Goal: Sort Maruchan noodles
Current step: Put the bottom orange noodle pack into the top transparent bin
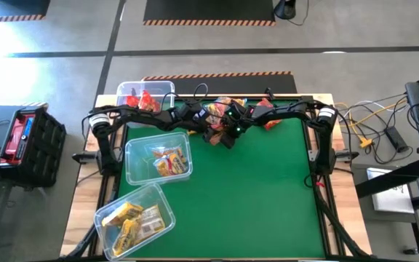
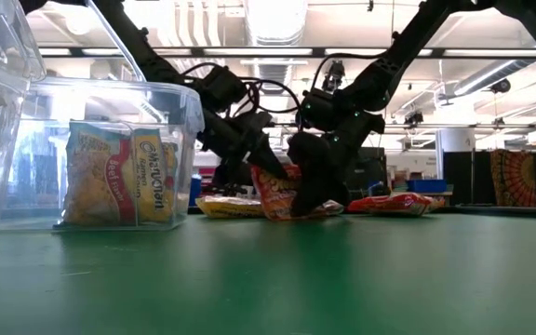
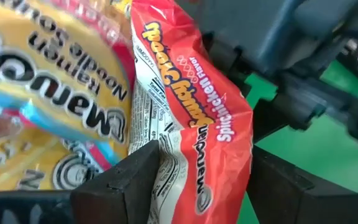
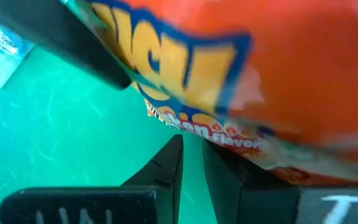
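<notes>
I should close my left gripper on the red packet now. Its fingers are around the red packet's lower part [image 3: 197, 177], beside a yellow packet [image 3: 55, 78], so they would hold the red packet.
Several Maruchan noodle packets [image 1: 222, 106] lie heaped at the table's far middle, where both arms meet. One red packet [image 2: 279, 194] stands tilted on its lower edge [image 2: 291, 216] on the green mat. My right gripper [image 4: 192, 155] is shut at this packet's edge. My left gripper [image 3: 204, 180] is open, with one finger on each side of the same packet [image 3: 197, 118]. I cannot tell whether those fingers touch it. A yellow packet [image 3: 48, 87] lies just beside it. My right gripper pinches an edge of the red packet [image 4: 229, 142] at its fingertips, coming slanting down from the table's right. The packet covers most of the place of contact. It stands tilted, with its lower edge on the mat.
Three clear bins stand on the left: a far one [image 1: 145, 85] with red packets, a middle one [image 1: 132, 148] with orange packets, and a near one [image 1: 106, 212] with yellow packets. More packets [image 2: 394, 203] lie at the far right. The green mat's [image 1: 268, 189] near right half is bare.
</notes>
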### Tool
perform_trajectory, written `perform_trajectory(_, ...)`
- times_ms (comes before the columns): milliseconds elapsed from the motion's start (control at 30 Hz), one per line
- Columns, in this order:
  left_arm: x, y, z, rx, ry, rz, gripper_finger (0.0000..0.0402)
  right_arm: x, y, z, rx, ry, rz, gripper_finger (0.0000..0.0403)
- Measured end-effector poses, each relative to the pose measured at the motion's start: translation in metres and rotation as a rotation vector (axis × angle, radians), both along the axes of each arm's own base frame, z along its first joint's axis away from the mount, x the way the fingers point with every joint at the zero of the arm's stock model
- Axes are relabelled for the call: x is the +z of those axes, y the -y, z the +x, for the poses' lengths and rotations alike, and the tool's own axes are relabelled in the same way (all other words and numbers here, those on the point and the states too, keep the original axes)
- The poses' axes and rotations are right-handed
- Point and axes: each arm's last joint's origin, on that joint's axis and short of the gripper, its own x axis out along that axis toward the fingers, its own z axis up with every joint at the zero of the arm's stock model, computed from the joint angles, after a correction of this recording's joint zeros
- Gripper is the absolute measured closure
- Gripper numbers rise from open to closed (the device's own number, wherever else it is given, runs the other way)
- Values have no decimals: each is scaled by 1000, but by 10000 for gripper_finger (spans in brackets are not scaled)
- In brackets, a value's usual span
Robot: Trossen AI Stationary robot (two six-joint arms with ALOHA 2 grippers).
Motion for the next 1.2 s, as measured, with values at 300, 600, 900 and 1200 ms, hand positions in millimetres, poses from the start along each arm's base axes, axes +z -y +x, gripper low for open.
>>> perform_trajectory(300,-3,1,-2,7,-29,-28,280,3,-1,1,31,33,46,349)
perform_trajectory(600,-3,3,-2,0,-14,-147,347,42,-7,-15,53,38,40,349)
perform_trajectory(900,9,4,-4,-8,24,-158,357,100,-18,-42,29,67,-63,349)
perform_trajectory(1200,30,6,-6,-46,99,-150,357,127,-21,-64,-62,30,-181,349)
